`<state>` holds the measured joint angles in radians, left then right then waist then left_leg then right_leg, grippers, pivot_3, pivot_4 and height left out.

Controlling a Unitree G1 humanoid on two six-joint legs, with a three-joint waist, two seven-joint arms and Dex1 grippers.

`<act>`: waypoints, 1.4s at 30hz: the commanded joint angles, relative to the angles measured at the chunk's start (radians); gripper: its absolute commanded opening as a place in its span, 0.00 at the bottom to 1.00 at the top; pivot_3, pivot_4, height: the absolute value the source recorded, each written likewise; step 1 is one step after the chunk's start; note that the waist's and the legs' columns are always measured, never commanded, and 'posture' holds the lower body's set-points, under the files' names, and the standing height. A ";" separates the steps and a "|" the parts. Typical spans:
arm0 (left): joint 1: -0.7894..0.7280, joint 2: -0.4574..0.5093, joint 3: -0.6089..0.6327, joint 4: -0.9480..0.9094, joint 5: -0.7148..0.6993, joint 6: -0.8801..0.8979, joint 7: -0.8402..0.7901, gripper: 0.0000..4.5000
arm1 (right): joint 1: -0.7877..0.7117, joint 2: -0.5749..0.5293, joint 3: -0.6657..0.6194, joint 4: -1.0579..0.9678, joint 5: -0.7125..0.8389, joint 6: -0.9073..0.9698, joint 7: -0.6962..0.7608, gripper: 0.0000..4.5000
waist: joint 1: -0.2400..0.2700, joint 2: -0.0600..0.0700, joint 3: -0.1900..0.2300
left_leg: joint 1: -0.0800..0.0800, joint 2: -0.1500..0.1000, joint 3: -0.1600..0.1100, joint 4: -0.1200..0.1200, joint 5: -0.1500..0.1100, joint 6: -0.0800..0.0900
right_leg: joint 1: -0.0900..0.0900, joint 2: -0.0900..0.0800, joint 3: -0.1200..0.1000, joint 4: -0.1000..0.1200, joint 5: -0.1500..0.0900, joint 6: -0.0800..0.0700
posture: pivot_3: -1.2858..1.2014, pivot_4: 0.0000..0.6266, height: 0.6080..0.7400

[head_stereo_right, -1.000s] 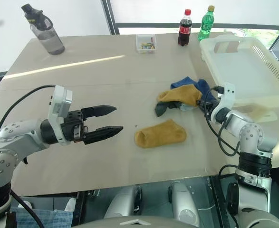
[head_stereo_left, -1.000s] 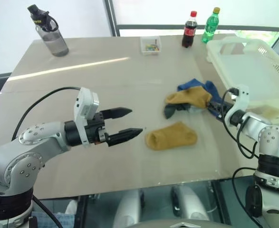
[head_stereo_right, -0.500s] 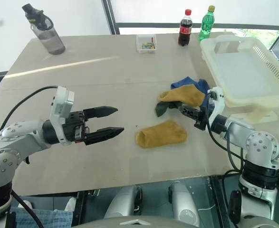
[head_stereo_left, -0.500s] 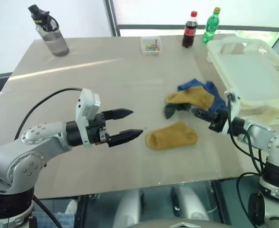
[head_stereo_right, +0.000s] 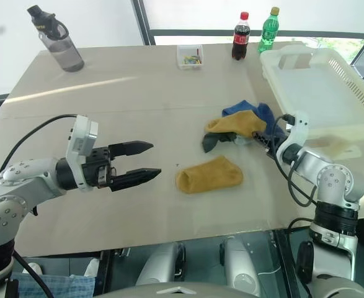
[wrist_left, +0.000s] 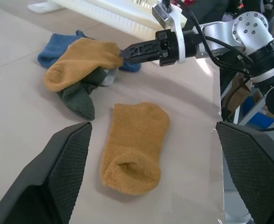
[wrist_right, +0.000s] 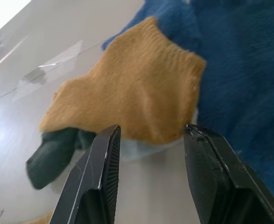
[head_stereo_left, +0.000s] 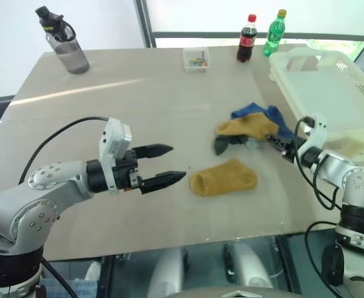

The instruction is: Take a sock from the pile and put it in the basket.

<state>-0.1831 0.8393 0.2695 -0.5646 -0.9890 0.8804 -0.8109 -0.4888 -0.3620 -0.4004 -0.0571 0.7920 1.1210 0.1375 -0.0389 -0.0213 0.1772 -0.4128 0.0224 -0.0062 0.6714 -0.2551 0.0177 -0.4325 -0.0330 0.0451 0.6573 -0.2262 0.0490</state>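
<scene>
The folded edge of the mustard-yellow sock on the pile bulges up, while the rest of the sock lies slack over the other socks. My right gripper should grab that sock by its folded edge (head_stereo_left: 270, 132) (wrist_right: 168, 131) next.
The pile (head_stereo_left: 251, 130) of socks lies right of the table's middle. A mustard-yellow sock (head_stereo_left: 247, 127) sits on top of a blue one (head_stereo_left: 256, 112) and a dark green one (head_stereo_left: 222, 146). My right gripper (wrist_right: 151, 128) is at the pile's right edge, open, with the mustard sock's (wrist_right: 132, 98) edge just between its fingertips and unclamped. A second mustard sock (head_stereo_left: 224, 177) lies flat by itself nearer me. My left gripper (head_stereo_left: 172, 164) hovers open and empty to the left of that sock. The cream-white basket (head_stereo_left: 363, 87) stands at the far right.
A grey water bottle (head_stereo_left: 64, 40) stands at the far left corner. A small clear box (head_stereo_left: 196, 59), a cola bottle (head_stereo_left: 247, 38) and a green bottle (head_stereo_left: 275, 25) line the far edge. The basket reaches past the table's right edge.
My right gripper pushed in toward the pile, then drew back to its right edge, and its fingers went from shut to open. The left arm has stayed where it was.
</scene>
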 commanded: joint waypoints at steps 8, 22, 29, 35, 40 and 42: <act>0.008 0.014 0.030 -0.023 -0.009 -0.023 -0.003 1.00 | -0.044 0.015 -0.014 0.075 -0.049 -0.072 -0.009 0.48 | 0.001 0.000 0.000 | 0.000 0.000 0.000 0.000 0.000 0.000 | 0.000 0.000 0.000 0.000 0.000 0.000 | 0.52 0.24 1.00; 0.010 0.013 0.025 -0.022 -0.006 -0.034 -0.004 1.00 | -0.039 0.021 0.011 0.017 -0.006 -0.038 0.037 0.03 | 0.000 0.000 0.000 | 0.000 0.000 0.000 0.000 0.000 0.000 | 0.000 0.000 0.000 0.000 0.000 0.000 | 0.52 0.24 1.00; 0.005 0.012 0.018 -0.018 -0.003 -0.035 -0.006 1.00 | -0.053 0.052 0.051 -0.072 0.046 0.019 0.055 0.03 | -0.001 0.000 0.000 | 0.000 0.000 0.000 0.000 0.000 0.000 | 0.000 0.000 0.000 0.000 0.000 0.000 | 0.52 0.24 1.00; 0.001 0.011 0.012 -0.015 0.000 -0.036 -0.007 1.00 | -0.119 0.138 0.097 -0.115 0.088 0.062 0.019 0.03 | -0.003 0.000 0.000 | 0.000 0.000 0.000 0.000 0.000 0.000 | 0.000 0.000 0.000 0.000 0.000 0.000 | 0.52 0.24 1.00; 0.005 0.009 0.014 -0.018 0.000 -0.037 -0.004 1.00 | -0.130 0.214 0.161 -0.132 0.096 0.094 0.001 0.03 | -0.001 0.000 0.000 | 0.000 0.000 -0.001 0.000 0.000 0.000 | 0.000 0.000 -0.001 0.000 0.000 0.000 | 0.52 0.24 1.00; 0.008 0.008 0.016 -0.020 -0.001 -0.037 -0.002 1.00 | -0.126 0.225 0.175 -0.138 0.099 0.102 0.001 0.03 | 0.000 0.000 0.000 | -0.001 0.000 -0.001 0.000 0.000 0.000 | 0.000 0.000 -0.001 0.000 0.000 0.000 | 0.52 0.24 1.00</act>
<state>-0.1737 0.8398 0.2663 -0.5647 -0.9835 0.8654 -0.8109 -0.6101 -0.1365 -0.2244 -0.1476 0.8689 1.2198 0.1401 -0.0392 -0.0209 0.1774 -0.4134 0.0224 -0.0071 0.6712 -0.2551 0.0177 -0.4326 -0.0337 0.0440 0.6571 -0.2262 0.0489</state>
